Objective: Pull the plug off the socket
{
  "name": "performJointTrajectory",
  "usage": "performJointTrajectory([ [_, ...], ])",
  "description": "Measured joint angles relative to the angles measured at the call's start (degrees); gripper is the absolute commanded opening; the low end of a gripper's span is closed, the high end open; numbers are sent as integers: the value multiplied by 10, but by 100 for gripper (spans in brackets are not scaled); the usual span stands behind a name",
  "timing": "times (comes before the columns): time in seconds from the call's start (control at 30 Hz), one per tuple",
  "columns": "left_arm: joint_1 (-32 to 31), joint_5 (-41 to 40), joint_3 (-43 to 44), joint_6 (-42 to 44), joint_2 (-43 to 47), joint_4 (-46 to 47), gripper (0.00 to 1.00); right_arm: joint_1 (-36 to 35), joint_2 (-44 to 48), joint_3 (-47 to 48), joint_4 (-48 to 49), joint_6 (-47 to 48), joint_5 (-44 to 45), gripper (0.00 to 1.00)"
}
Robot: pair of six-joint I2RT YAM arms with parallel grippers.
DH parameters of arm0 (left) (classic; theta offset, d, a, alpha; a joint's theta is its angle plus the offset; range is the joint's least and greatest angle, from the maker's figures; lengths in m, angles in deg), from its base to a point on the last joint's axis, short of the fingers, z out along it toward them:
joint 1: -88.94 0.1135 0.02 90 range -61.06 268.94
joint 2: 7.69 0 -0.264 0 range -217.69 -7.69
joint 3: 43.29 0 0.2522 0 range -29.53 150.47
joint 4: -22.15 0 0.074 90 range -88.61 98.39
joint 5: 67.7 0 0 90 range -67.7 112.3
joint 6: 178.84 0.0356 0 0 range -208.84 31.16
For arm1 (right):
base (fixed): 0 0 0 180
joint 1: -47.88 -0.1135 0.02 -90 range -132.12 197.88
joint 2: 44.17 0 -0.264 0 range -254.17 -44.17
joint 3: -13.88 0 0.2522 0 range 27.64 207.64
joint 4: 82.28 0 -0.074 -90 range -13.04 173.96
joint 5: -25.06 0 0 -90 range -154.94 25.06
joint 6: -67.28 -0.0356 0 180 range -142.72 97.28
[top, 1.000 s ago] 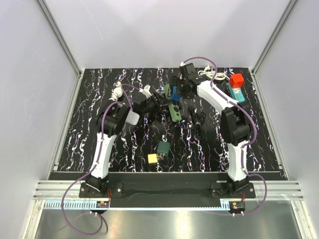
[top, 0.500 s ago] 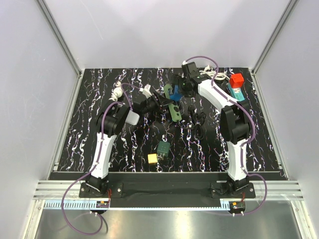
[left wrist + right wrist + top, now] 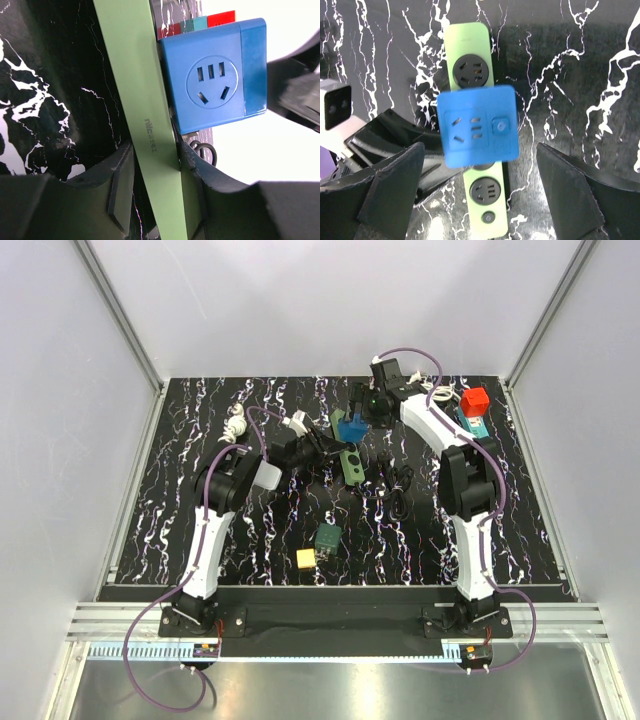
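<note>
Next, the right gripper grabs the blue plug [image 3: 352, 430] [image 3: 478, 127] from above by the plug's sides overhanging the socket's long edges to pull it off the socket.
The socket is a light green power strip [image 3: 353, 464] lying mid-table, and the plug is a blue cube adapter [image 3: 351, 428] sitting on the strip's middle outlet [image 3: 477, 125]. In the left wrist view the blue plug [image 3: 210, 85] rests against the face of the strip [image 3: 135, 75]. My left gripper [image 3: 155, 155] is shut on the strip's middle, one finger on its top face and one underneath. My right gripper [image 3: 480, 150] hangs above the plug, wide open, its fingers [image 3: 395, 185] well clear of both sides. In the top view the right gripper [image 3: 368, 408] is just beyond the plug.
A black cable [image 3: 398, 482] coils right of the strip. A red block on a teal piece [image 3: 474, 403] stands at the back right. A small green adapter [image 3: 328, 536] and a yellow cube [image 3: 304, 558] lie nearer the front. A bundled white cable [image 3: 335, 102] lies left of the strip.
My right gripper has pulled back toward the far side, uncovering the blue plug in the top view. My left gripper's fingers have closed on the green strip.
</note>
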Motion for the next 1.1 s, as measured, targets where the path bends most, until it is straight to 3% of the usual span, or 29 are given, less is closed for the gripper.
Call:
performJointTrajectory([
  [0.23,0,0,0,-2,0,-1,19,8,-38,29,-2,0,-17,96],
  [0.27,0,0,0,-2,0,-1,9,8,-40,31,-2,0,-19,93],
  [0.37,0,0,0,-2,0,-1,0,8,-48,36,-1,-5,-28,90],
  [0.8,3,5,6,-11,-5,-1,0,7,-70,41,9,-19,-53,74],
  [0.93,4,5,7,-12,-5,-2,0,6,-71,41,12,-19,-56,60],
  [1.03,4,4,7,-14,-5,-2,0,6,-71,41,13,-20,-56,40],
  [1.07,4,4,7,-15,-5,-2,0,6,-71,41,13,-21,-56,28],
  [1.1,4,4,7,-15,-5,-2,0,6,-71,41,14,-21,-56,25],
])
